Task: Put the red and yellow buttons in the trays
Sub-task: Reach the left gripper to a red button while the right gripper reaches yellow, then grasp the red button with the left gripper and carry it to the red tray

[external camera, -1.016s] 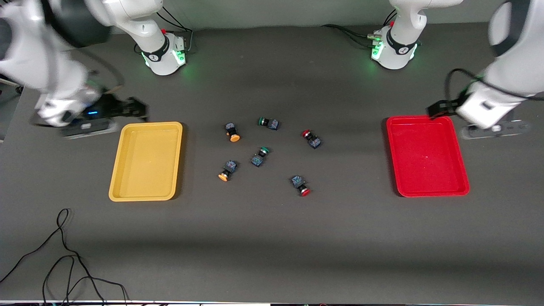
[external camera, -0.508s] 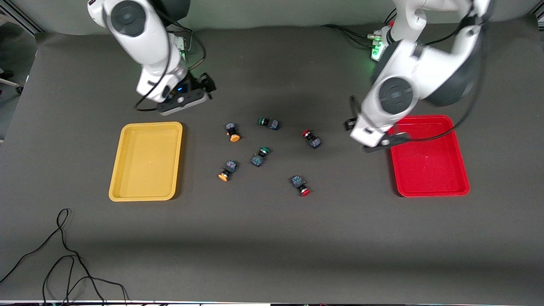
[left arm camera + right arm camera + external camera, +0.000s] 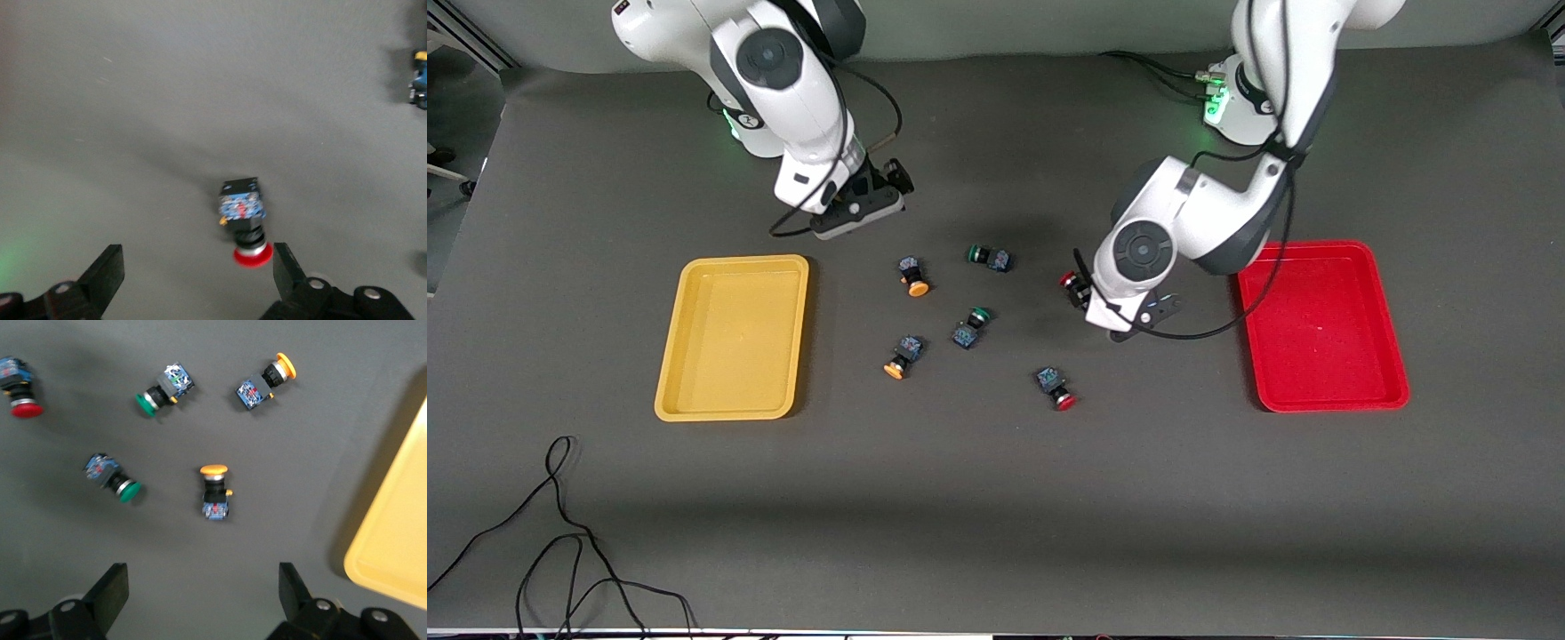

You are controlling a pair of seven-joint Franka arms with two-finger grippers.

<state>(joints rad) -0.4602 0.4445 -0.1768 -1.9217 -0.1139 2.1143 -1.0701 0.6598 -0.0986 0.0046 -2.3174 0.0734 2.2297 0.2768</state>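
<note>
I will pick up the yellow button by its black body point(image 3: 912, 272) next with my right gripper. Then it can go in the yellow tray point(image 3: 734, 400).
Two red buttons lie on the dark table, one point(image 3: 1067, 282) partly under my left arm, the other point(image 3: 1056, 388) nearer the camera. Two orange-yellow buttons point(image 3: 914, 276) point(image 3: 898, 359) lie toward the yellow tray point(image 3: 734, 400). The red tray point(image 3: 1325, 391) holds nothing. My left gripper point(image 3: 1087, 289) hangs open over the first red button point(image 3: 245, 223), whose cap sits just inside one fingertip point(image 3: 285, 267). My right gripper point(image 3: 889, 182) is open in the air above bare table, with an orange-yellow button point(image 3: 215, 490) ahead of its jaws. Both grippers point(image 3: 197, 263) point(image 3: 200, 580) hold nothing.
Two green-capped buttons point(image 3: 987, 258) point(image 3: 971, 324) lie among the others. A black cable point(image 3: 560, 533) loops on the table near the front camera at the right arm's end. The yellow tray's corner point(image 3: 393, 540) shows in the right wrist view.
Both arms have swung in from the table's ends toward the middle. The left gripper has come over the red button by the red tray. Buttons and trays have not moved.
</note>
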